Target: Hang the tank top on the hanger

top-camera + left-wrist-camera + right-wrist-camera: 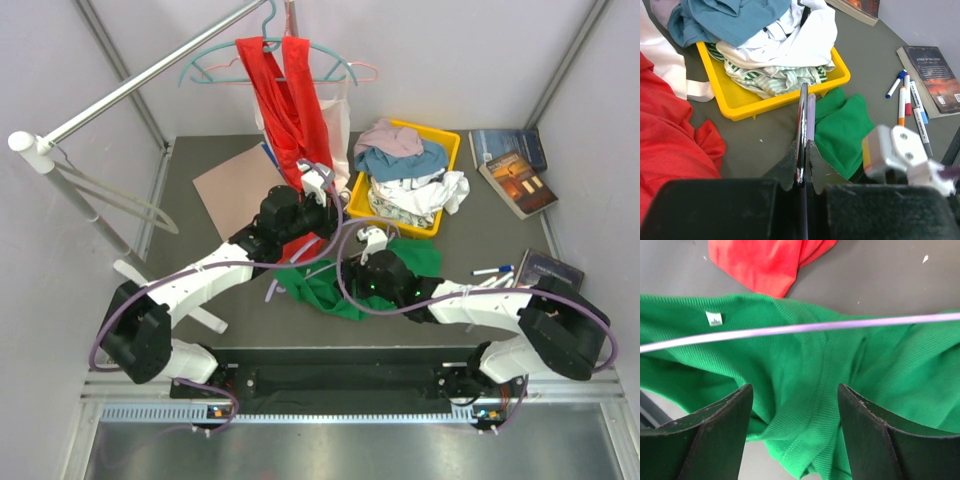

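I will next use my right gripper to grab the green tank top's narrow fold beside the lavender bar, so I can pull the top onto the hanger.
The green tank top (pixel 330 287) lies crumpled on the grey table between the two arms. It also shows in the left wrist view (pixel 845 125) and fills the right wrist view (pixel 805 375). My left gripper (pixel 805 145) is shut on the thin lavender hanger (pixel 810 112), held edge-on beside the top; in the top view it (pixel 318 188) sits above the top's far edge. In the right wrist view my right arm's own cable crosses just above the fabric. My right gripper (pixel 795 392) is open and empty, jaws wide, right over a fold of the top near its white label (pixel 714 318).
A yellow bin (pixel 450 140) heaped with clothes stands at back right. A red tank top (pixel 285 100) hangs from a teal hanger (pixel 215 65) on the rail (pixel 150 75), its hem on the table. Books (pixel 515 165) and markers (pixel 902 97) lie right; cardboard (pixel 235 185) lies left.
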Controlling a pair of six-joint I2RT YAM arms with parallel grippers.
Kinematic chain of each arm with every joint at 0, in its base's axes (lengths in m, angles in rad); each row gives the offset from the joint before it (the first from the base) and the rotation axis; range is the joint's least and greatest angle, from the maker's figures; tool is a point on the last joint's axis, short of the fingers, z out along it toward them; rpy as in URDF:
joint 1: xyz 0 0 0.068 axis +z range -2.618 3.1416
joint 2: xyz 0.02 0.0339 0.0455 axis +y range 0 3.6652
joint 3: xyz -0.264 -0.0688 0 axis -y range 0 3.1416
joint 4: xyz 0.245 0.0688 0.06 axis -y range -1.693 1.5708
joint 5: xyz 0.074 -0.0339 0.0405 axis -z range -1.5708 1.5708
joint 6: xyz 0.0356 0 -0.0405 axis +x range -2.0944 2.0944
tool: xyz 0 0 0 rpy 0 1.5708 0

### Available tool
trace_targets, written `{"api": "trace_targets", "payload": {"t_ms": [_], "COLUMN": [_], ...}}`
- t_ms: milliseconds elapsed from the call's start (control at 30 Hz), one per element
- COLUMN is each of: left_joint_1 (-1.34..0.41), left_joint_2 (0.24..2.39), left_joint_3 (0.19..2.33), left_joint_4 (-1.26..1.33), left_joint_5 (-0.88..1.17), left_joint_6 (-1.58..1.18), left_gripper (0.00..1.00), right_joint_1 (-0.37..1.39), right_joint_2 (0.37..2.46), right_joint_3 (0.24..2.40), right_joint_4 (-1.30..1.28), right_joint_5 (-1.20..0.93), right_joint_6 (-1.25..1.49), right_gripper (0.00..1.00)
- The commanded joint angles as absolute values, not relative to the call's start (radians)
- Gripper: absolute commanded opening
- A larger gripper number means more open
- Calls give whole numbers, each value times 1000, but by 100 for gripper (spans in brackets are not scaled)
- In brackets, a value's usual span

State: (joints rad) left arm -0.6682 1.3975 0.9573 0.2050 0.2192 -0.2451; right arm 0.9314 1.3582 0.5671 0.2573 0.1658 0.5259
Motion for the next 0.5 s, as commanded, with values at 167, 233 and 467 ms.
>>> {"api": "trace_targets", "payload": {"t_ms": [167,233,467], "left_joint_1": [-664,-666,-664], "left_joint_2": [1338,1335,1330], "left_joint_3": [1005,1005,1006], "left_joint_4": [239,238,233], "left_joint_5": [204,203,192], "left_joint_6": [-233,-230,-221], "left_gripper": [0,0,0], "right_joint_1": [1051,1061,1068], "right_joint_2": [1465,1474,1450], "right_joint_3": [715,716,710], "right_joint_4": [45,22,-43], "right_joint_5": [385,405,445], "right_joint_6": [509,525,541], "right_gripper": [68,67,50]}}
